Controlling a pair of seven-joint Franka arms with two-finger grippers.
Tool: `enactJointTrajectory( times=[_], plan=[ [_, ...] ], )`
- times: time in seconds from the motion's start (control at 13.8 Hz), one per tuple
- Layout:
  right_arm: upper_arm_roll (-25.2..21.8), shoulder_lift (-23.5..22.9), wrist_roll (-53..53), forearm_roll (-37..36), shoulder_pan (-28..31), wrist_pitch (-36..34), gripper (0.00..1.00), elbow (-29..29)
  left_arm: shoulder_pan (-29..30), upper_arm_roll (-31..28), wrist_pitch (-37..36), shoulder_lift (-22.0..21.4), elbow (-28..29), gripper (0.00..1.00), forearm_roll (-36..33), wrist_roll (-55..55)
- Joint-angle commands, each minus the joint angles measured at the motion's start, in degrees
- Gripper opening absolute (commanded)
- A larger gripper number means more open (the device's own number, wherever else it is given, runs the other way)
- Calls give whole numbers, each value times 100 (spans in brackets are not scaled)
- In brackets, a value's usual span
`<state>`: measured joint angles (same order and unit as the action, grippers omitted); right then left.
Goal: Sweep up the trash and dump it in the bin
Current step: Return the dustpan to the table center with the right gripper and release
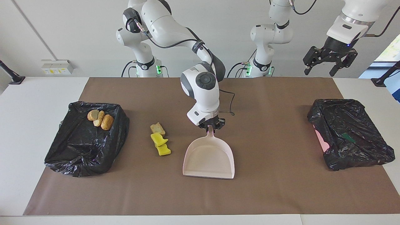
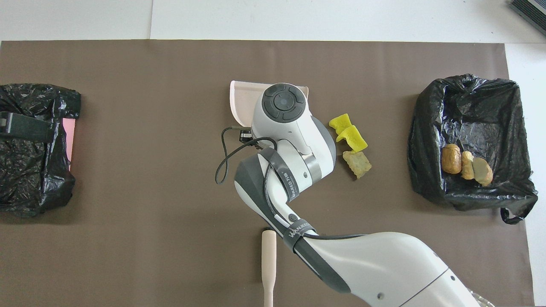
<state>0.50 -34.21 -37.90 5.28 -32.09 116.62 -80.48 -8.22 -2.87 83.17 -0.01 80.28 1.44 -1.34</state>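
Observation:
My right gripper has the pale pink dustpan [image 2: 242, 99] over the brown mat, where the dustpan would lie flat, so it is time to open now.
My right gripper [image 1: 212, 126] is shut on the handle of the pale pink dustpan [image 1: 209, 156], whose wide mouth points away from the robots on the brown mat. In the overhead view the arm hides this grip and only part of the dustpan [image 2: 242, 99] shows. The trash on the mat is two yellow sponges [image 1: 161, 145] [image 2: 348, 132] and a beige chunk [image 1: 157, 128] [image 2: 357, 163], lying apart from the pan toward the right arm's end. Three golden pastries [image 1: 100, 118] [image 2: 466, 164] sit in the black-lined bin [image 1: 78, 156] [image 2: 426, 128]. My left gripper [image 1: 330, 59] waits open, raised high.
A second black-bagged bin [image 1: 350, 134] [image 2: 34, 170] with a pink edge stands at the left arm's end. The beige brush [image 2: 268, 264] lies on the mat close to the robots, its bristle end under the right arm. A black cable loops off the right wrist.

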Motion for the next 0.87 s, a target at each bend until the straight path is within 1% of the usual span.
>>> enactJointTrajectory(
  times=[0.0, 0.07, 0.14, 0.22, 0.36, 0.51, 0.58, 0.65, 0.8],
  plan=[
    [46, 265, 239, 140, 45, 168, 21, -416, -127, -91, -20, -157, 181, 100, 23, -15],
    [46, 274, 231, 132, 45, 133, 48, -399, -128, -91, -20, -157, 173, 100, 14, -15],
    [38, 283, 239, 45, 36, 98, 85, -373, -119, -91, -37, -157, 181, 100, 23, -15],
    [46, 292, 231, 9, 1, 89, 100, -372, -127, -91, -72, -157, 181, 100, 14, -15],
    [46, 432, 144, 26, 1, 54, 100, -407, -136, -56, -55, -157, 173, 100, 23, -15],
    [46, 712, 152, 61, 1, -199, 100, -477, -145, -30, -29, -157, 181, 100, 49, -6],
    [46, 923, 152, 79, 1, -349, 100, -574, -145, -30, 24, -148, 181, 100, 49, -24],
    [46, 1177, 169, 96, 1, -463, 100, -783, -136, -30, 59, -148, 173, 100, 49, -59],
    [81, 1818, 160, 123, -8, -604, 100, -1389, -145, -21, 138, -140, 173, 100, 58, -77]
  ],
)
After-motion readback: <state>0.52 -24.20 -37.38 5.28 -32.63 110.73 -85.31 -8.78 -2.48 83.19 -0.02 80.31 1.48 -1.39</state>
